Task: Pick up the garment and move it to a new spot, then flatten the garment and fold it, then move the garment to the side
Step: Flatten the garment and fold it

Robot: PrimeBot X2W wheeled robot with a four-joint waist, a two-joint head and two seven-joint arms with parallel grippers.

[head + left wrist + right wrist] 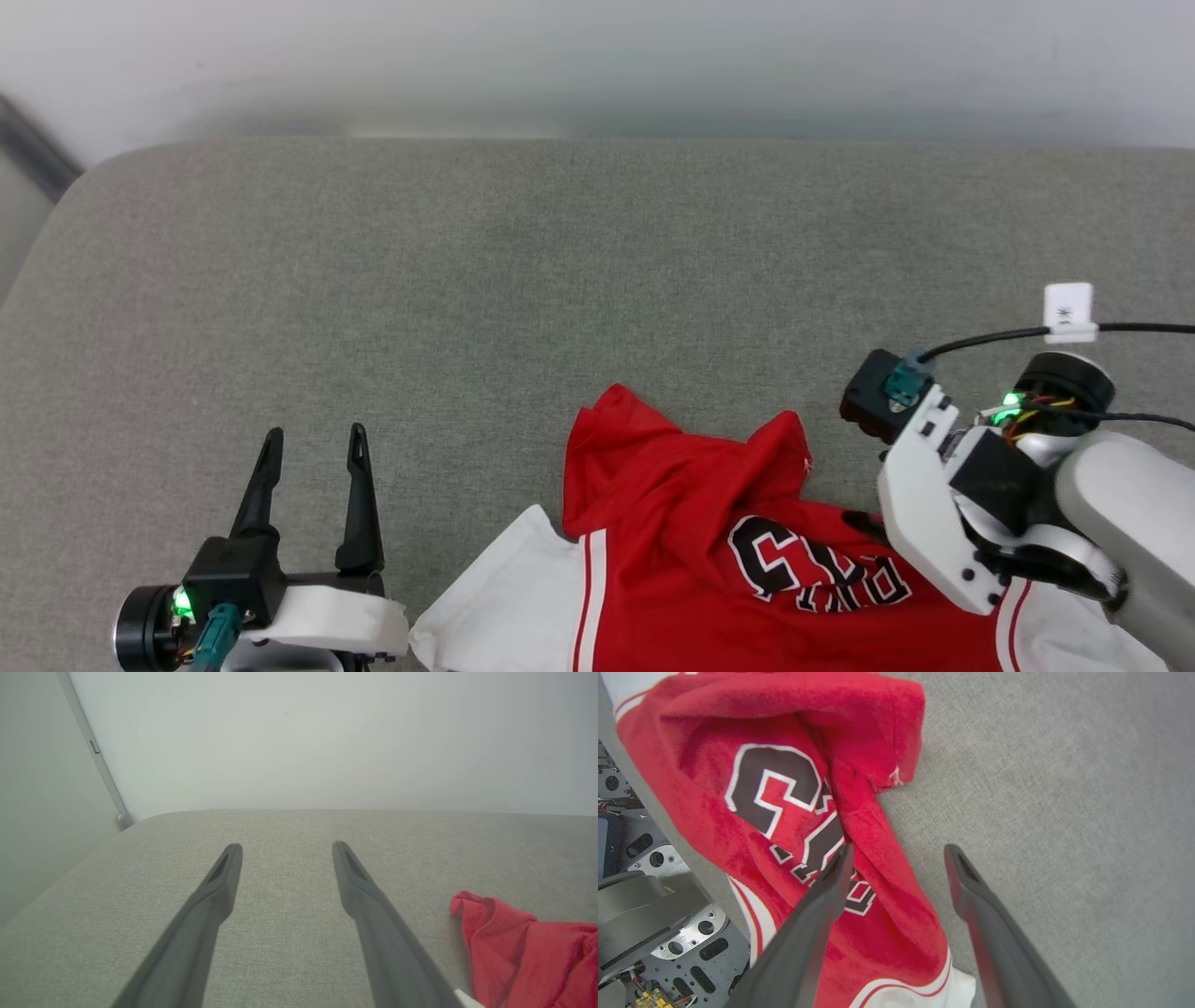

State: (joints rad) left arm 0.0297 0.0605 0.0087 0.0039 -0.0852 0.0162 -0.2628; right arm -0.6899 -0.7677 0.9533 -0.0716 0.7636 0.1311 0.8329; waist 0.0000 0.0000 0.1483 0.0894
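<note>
The left gripper will next grab the garment by the free edge of its white sleeve (472, 577), because the red body (700, 510) lies bunched in loose folds.
The garment (672, 523), a red T-shirt with white sleeves and dark lettering, lies crumpled at the near edge of the grey cushion (467, 280). Its upper hem is folded into two peaks. My right gripper (868, 525) hovers at the shirt's right side, mostly hidden under its white housing. In the right wrist view this gripper (899, 851) is open: one finger is over the red fabric (784, 742), the other over bare cushion. My left gripper (315, 434) stands open over bare cushion, left of the white sleeve (504, 579). It (286, 847) holds nothing, with the garment (514, 947) at its right.
A pale wall (597, 65) rises behind the cushion's far edge. The cushion's rounded left corner (75, 187) drops off beside a dark strip. Below the near edge, the robot's metal base (668, 905) shows in the right wrist view. A black cable with a white tag (1069, 313) trails from the right wrist.
</note>
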